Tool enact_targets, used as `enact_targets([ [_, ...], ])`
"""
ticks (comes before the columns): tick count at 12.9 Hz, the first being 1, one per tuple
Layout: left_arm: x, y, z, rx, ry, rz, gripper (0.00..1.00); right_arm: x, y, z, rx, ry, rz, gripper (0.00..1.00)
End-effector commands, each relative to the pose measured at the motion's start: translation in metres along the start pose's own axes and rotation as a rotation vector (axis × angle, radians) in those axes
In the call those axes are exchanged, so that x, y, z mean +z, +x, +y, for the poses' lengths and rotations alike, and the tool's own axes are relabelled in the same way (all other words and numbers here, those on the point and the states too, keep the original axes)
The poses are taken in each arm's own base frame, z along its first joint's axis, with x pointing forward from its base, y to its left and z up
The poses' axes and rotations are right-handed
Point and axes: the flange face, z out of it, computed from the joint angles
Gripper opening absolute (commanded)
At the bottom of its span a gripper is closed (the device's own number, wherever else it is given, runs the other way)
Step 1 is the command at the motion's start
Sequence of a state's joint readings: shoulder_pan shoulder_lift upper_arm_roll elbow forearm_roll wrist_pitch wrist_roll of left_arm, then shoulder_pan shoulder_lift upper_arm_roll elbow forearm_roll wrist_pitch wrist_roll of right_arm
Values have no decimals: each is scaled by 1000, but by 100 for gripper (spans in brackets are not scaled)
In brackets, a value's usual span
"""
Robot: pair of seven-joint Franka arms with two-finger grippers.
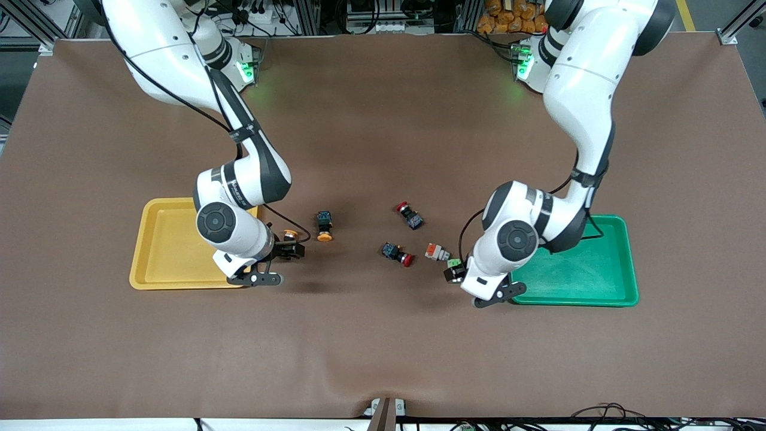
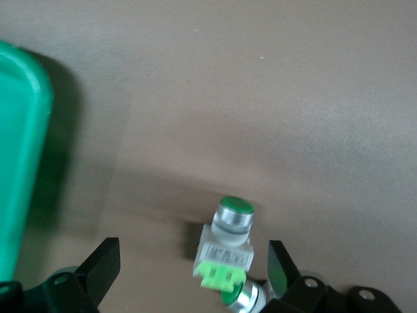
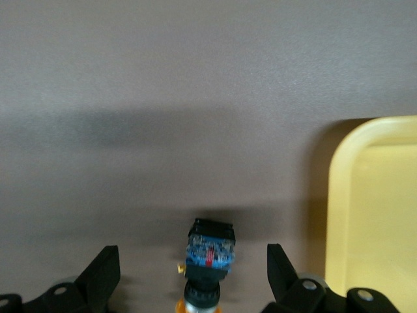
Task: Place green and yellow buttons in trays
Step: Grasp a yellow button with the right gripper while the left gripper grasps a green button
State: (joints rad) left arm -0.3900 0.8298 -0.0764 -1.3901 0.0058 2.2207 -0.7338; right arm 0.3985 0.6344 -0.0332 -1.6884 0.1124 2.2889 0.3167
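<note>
The green button should go in the green tray, so I should next grab the button by its white body with my left gripper.
A white-bodied button with a green cap and a light-green block lies on the brown mat beside the green tray. My left gripper is open, one finger on each side of it. A second silver-ringed green cap shows by one fingertip. In the front view the left gripper is low at the green tray's edge. My right gripper is open around a black-bodied yellow-capped button beside the yellow tray. In the front view the right gripper is by that tray. Another yellow-capped button lies toward the table's middle.
Two red-capped black buttons lie in the middle of the mat. A white-bodied button with an orange end lies between them and the left gripper. Both trays hold nothing that I can see.
</note>
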Motion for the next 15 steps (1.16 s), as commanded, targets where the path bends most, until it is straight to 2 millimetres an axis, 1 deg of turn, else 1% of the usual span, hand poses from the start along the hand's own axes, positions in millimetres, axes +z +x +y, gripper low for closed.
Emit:
enact_targets([
  [1,18,-5,15,46,6,51,100,22,-27,-7,-39,-3,34,100],
  [3,23,-10,20,52,7,51,100,27,-29,-6,-39,-4,36,100],
  [5,24,-11,20,54,9,49,100,43,-42,-2,-45,3,79,100],
  [6,25,-12,21,55,10,47,63,42,-45,-3,-54,4,93,100],
  [8,25,-15,24,57,11,46,0,43,-44,0,-80,-2,94,100],
  [9,25,-16,24,57,12,47,0,45,-43,1,-85,-4,93,100],
  [10,25,-16,24,59,12,47,0,45,-44,-1,-89,-6,93,87],
  [11,24,-15,24,59,12,47,0,44,-44,-2,-88,-4,94,29],
  [12,22,-14,23,56,12,49,0,44,-44,-3,-85,-4,94,0],
  [13,16,-11,21,53,11,53,0,45,-43,0,-87,-6,93,0],
  [14,2,-5,17,41,6,68,0,45,-42,2,-84,-6,93,0],
  [15,-18,1,13,29,11,71,0,42,-42,3,-81,-4,91,0],
])
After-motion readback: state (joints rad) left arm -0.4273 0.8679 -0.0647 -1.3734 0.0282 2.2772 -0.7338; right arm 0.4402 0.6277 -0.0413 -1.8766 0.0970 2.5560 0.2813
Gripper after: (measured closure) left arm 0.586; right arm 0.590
